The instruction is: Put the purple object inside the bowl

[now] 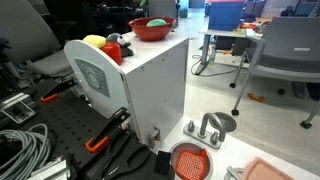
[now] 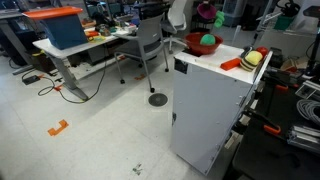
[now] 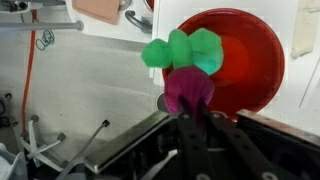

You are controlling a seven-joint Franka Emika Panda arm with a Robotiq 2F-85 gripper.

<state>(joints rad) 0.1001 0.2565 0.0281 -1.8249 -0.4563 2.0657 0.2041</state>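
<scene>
The magenta body (image 3: pixel 188 88) under my fingers hangs over the red bowl's inside, so it is time to open now: the purple object would drop in.
In the wrist view my gripper (image 3: pixel 188 110) is shut on the purple object (image 3: pixel 188 90), a magenta soft toy. Its green leafy part (image 3: pixel 182 52) points away from the fingers, over the near left edge of the red bowl (image 3: pixel 245 60). In an exterior view the magenta body (image 2: pixel 205 13) hangs above the bowl (image 2: pixel 198 45), which stands on top of a white cabinet, and the green part (image 2: pixel 208 42) hangs above the bowl too. I cannot tell whether it touches the bowl. In an exterior view the bowl (image 1: pixel 148 31) shows green (image 1: pixel 157 22) inside it.
A yellow toy (image 1: pixel 95 42) and a dark grey toy (image 1: pixel 113 48) lie at the other end of the white cabinet's top (image 1: pixel 150 60). An orange-red strainer (image 1: pixel 190 160) and metal parts lie below the cabinet. Chairs and desks stand around it.
</scene>
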